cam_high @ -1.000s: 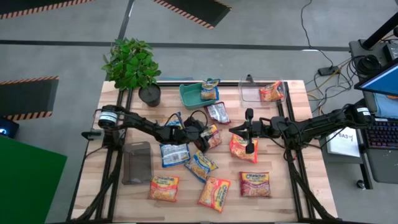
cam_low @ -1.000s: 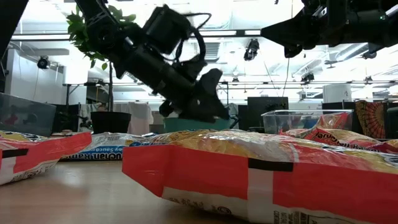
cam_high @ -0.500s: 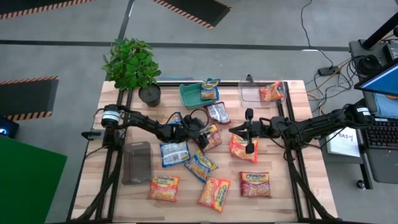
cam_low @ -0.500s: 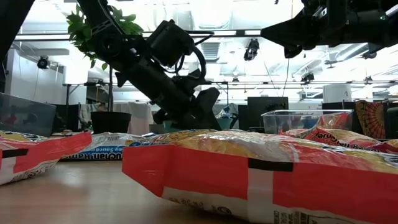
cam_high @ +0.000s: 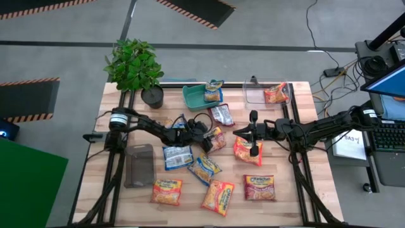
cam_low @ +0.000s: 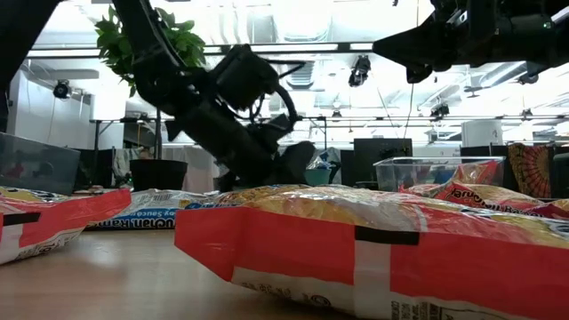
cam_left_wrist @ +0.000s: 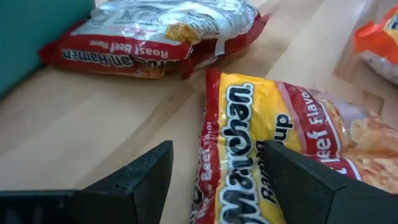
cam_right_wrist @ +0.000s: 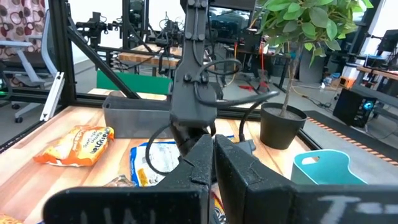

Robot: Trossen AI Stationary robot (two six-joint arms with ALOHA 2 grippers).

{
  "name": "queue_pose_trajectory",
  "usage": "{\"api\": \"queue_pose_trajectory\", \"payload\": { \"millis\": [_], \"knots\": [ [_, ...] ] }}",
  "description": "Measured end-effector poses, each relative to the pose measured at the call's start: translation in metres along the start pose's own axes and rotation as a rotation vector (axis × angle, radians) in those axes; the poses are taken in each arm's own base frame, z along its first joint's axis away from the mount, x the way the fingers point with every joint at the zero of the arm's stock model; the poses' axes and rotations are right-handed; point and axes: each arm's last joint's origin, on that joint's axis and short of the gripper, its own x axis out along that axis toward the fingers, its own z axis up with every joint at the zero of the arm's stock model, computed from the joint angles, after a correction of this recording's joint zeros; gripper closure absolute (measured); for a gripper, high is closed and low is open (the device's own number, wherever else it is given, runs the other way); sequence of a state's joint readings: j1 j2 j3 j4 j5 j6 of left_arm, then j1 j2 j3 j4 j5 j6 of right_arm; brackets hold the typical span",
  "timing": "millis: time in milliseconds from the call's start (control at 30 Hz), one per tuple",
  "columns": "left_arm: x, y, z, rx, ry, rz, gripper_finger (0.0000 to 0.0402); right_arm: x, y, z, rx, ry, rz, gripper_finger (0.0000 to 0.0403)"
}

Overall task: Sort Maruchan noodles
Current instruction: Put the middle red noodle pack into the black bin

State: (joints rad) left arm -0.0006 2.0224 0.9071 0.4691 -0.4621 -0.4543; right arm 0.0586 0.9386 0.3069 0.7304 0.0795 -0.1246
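I will next grab the beef packet by its edge with the Maruchan logo (cam_left_wrist: 227,149) with my left gripper to sort the beef noodles.
Maruchan packets lie scattered on the wooden table (cam_high: 297,190). A yellow-and-red beef packet (cam_high: 216,139) lies flat in the middle. My left gripper (cam_high: 207,136) is open and low over it. In the left wrist view its fingers stand either side of the packet's near edge (cam_left_wrist: 210,155). A silver-and-red roast beef packet (cam_left_wrist: 155,37) lies beyond. My right gripper (cam_high: 239,132) is shut and empty, raised above an orange-red packet (cam_high: 247,151). One packet (cam_high: 214,90) sits in the teal tray (cam_high: 193,96), another (cam_high: 276,93) in a clear bin (cam_high: 256,95). My left gripper comes down slanting from the table's left, its open fingers astride the beef packet's edge (cam_left_wrist: 214,124). One finger (cam_left_wrist: 305,180) reaches over the packet's face. Whether either finger touches the packet I cannot tell. The packet lies flat on the table.
A potted plant (cam_high: 135,66) stands at the far left corner. An empty dark grey bin (cam_high: 139,164) lies at the left. Blue packets (cam_high: 177,156) lie under my left arm. Orange, yellow and red packets (cam_high: 217,196) fill the near half, close to the low camera (cam_low: 356,240).
My left gripper has come down toward the table and moved a little toward the right edge, onto the yellow-and-red beef packet. The packets have stayed in place.
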Motion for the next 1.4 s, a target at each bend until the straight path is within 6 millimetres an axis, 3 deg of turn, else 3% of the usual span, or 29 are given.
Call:
{"api": "queue_pose_trajectory", "payload": {
  "millis": [300,433,667,800,1000,1200,1400],
  "knots": [
    [0.003,-0.009,-0.002,0.016,0.014,-0.035,0.0188,0.000,0.000,0.000,0.000,0.000,0.000,0.0394],
    [0.002,-0.011,-0.002,0.019,0.016,-0.046,0.0246,0.000,0.000,0.000,0.000,0.000,0.000,0.0394],
    [-0.002,-0.014,0.001,0.022,0.011,-0.054,0.0382,0.000,0.000,0.000,0.005,0.000,0.000,0.0394],
    [-0.013,-0.016,0.011,0.048,0.012,-0.073,0.0383,0.000,0.000,0.000,0.006,0.000,0.000,0.0394],
    [-0.060,-0.028,0.046,0.103,-0.045,-0.142,0.0397,-0.001,0.000,0.002,0.008,-0.013,-0.001,0.0394],
    [-0.124,-0.041,0.081,0.175,-0.173,-0.248,0.0398,-0.002,-0.001,0.005,-0.003,-0.031,-0.004,0.0394],
    [-0.189,-0.047,0.100,0.220,-0.246,-0.364,0.0399,-0.003,-0.001,0.007,-0.026,-0.052,-0.007,0.0394]
  ]
}}
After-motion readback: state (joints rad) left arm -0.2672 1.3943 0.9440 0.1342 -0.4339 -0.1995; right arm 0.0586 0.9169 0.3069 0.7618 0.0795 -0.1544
